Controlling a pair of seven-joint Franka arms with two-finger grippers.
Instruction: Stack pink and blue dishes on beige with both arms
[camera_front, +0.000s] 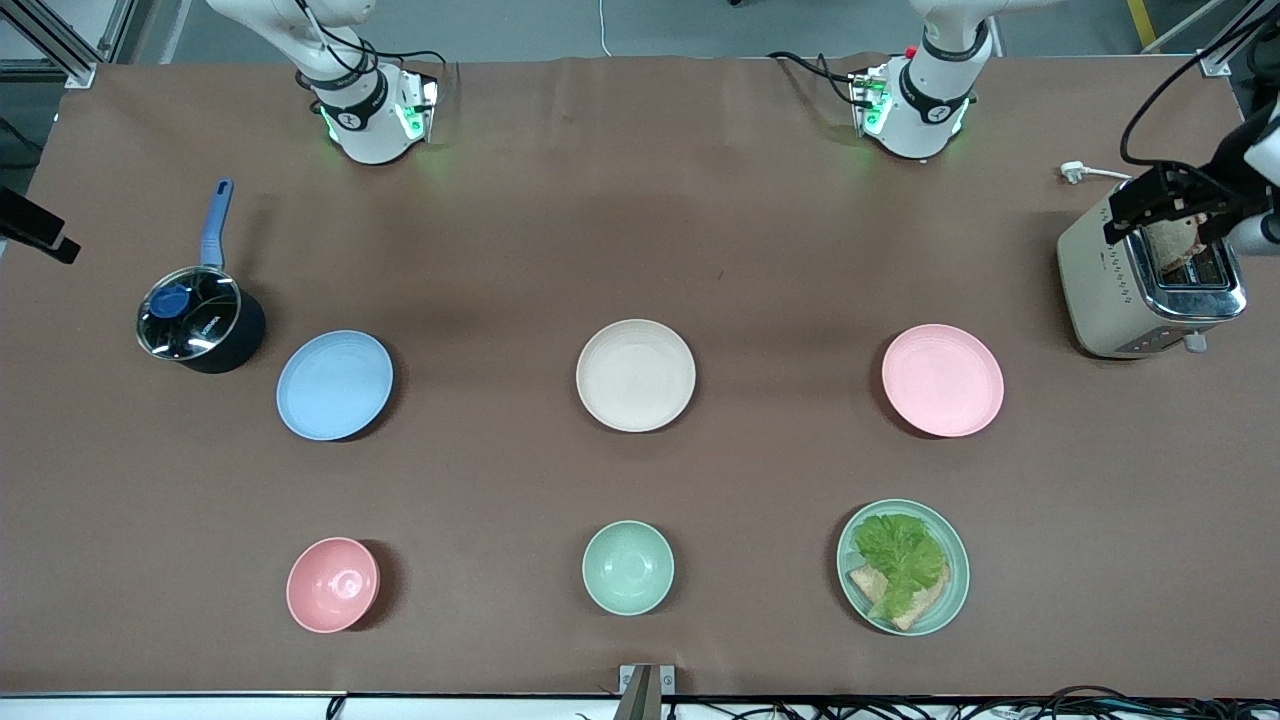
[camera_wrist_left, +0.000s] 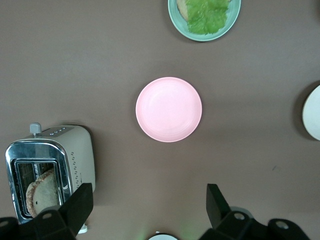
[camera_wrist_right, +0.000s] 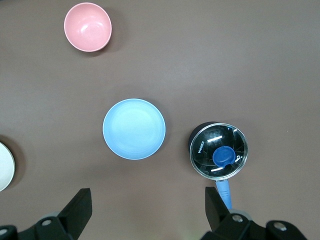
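Note:
My left gripper grabs the pink plate by its rim next, to stack it on the beige plate.
Three equal plates lie in a row across the table's middle. The beige plate is at the centre. The light blue plate lies toward the right arm's end and the pale pink plate toward the left arm's end. My left gripper hangs open and empty high over the table beside the toaster; the pink plate shows well apart from its fingers. High up near the saucepan, my right gripper is open and empty too, and the blue plate lies clear of it.
A lidded saucepan with a blue handle stands beside the blue plate. A toaster holding bread stands at the left arm's end. Nearer the front camera are a deep pink bowl, a pale green bowl and a green plate with lettuce and bread.

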